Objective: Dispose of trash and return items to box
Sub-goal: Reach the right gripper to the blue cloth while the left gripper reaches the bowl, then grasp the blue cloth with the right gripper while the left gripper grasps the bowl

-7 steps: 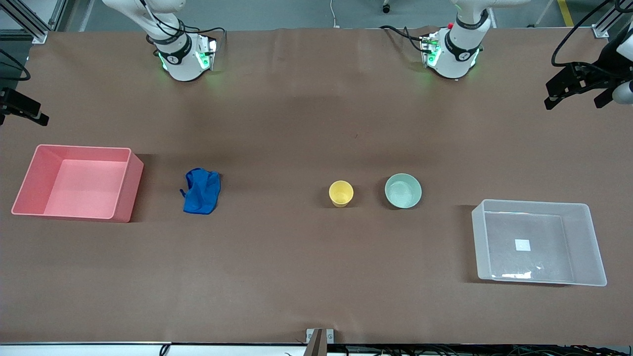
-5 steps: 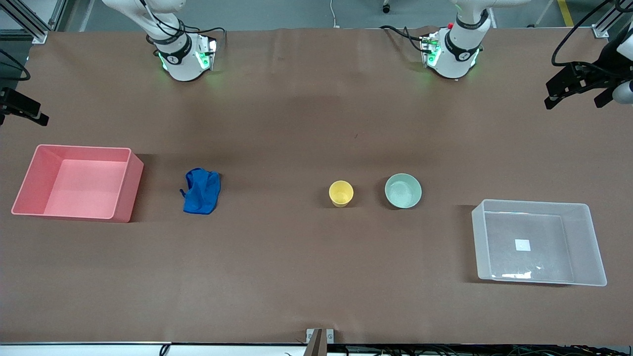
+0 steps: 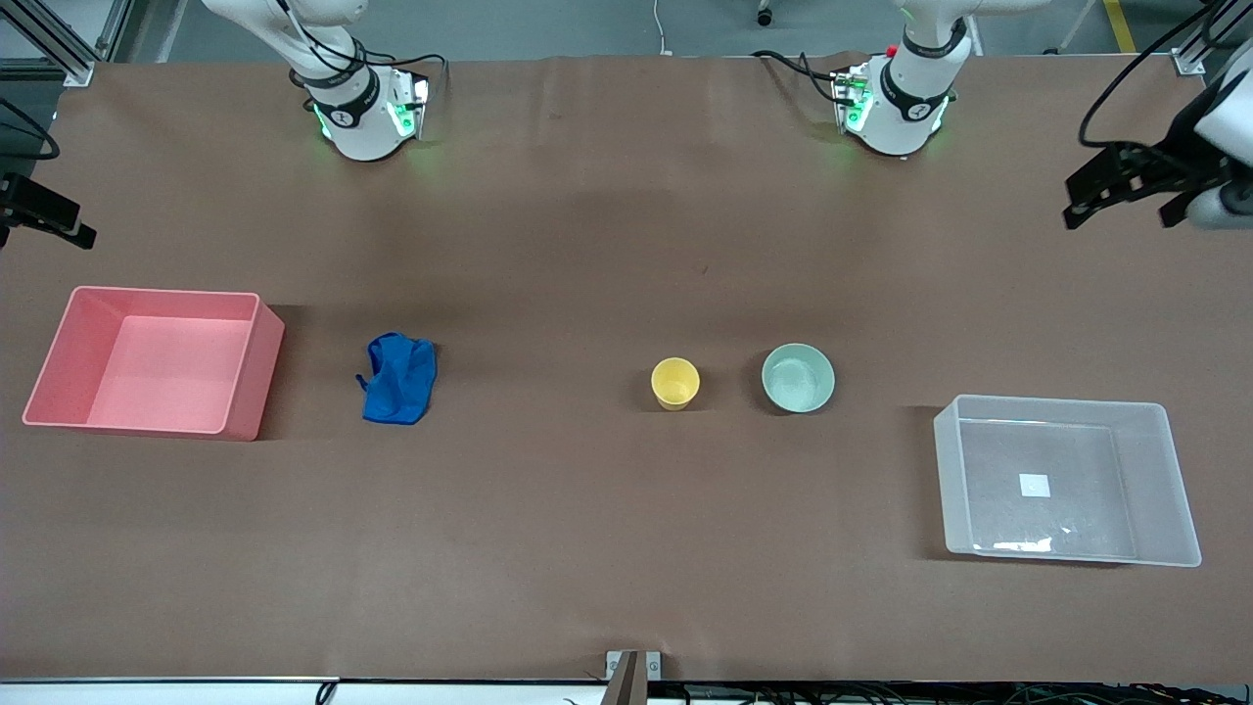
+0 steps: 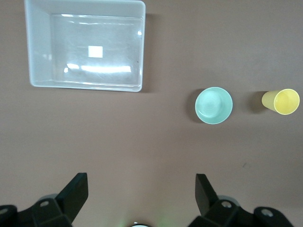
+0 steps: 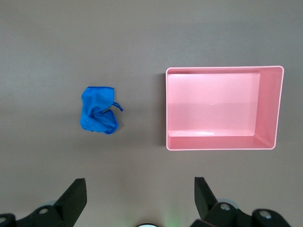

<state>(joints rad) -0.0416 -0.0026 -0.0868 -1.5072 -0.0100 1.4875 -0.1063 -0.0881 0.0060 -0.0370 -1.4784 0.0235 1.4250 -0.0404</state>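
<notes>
The crumpled blue cloth needs to go into the pink bin, so my right gripper should next grab it by its bunched middle (image 3: 400, 378) (image 5: 99, 112).
The blue cloth pouch (image 3: 399, 378) lies on the table beside the pink bin (image 3: 256, 372); it also shows in the right wrist view (image 5: 98, 116). The yellow cup (image 3: 675, 382) and the mint-green bowl (image 3: 798, 378) stand side by side mid-table, also in the left wrist view, cup (image 4: 281, 101) and bowl (image 4: 214, 105). The clear box (image 3: 1180, 490) stands empty at the left arm's end. My left gripper (image 3: 1121, 208) is open and empty, high over that end of the table (image 4: 141, 189). My right gripper (image 3: 44, 211) is open and empty, high over the right arm's end (image 5: 140, 189).
The pink bin is empty, also seen in the right wrist view (image 5: 267, 109). The clear box shows in the left wrist view (image 4: 38, 52) with a white label on its bottom. Brown paper covers the table. The two arm bases (image 3: 357, 108) (image 3: 896, 98) stand along the table's edge.
My left gripper has shifted a little toward the middle of the table. The right arm and all things on the table have not moved.
</notes>
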